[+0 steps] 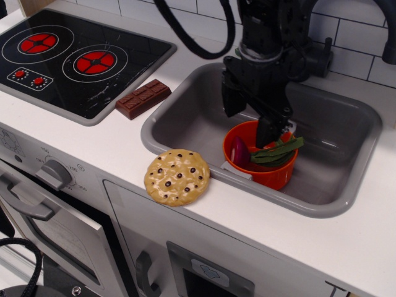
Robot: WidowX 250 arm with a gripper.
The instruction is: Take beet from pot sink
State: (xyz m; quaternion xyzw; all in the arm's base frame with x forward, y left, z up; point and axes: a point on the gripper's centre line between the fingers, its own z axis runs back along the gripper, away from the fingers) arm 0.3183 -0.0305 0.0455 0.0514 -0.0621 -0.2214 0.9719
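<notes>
My gripper reaches the beet (240,151) next and grabs its green leaves. Then my gripper takes the beet out of the orange-red pot (267,174).
The orange-red pot (267,174) stands in the grey sink (337,133), near its front wall. The beet (240,151) lies inside the pot, with its purple bulb at the left and its green leaves (279,150) reaching over the right rim. My black gripper (249,120) hangs over the pot's back rim and is open. One finger (231,99) is left of the pot outside its rim. The other finger (266,131) dips into the pot just right of the bulb, above the leaves. Nothing is held.
A cookie (177,177) lies on the white counter in front of the sink's left corner. A chocolate bar (143,98) lies between the sink and the black stovetop (68,59). The dark faucet (309,46) stands behind the sink, partly hidden by my arm.
</notes>
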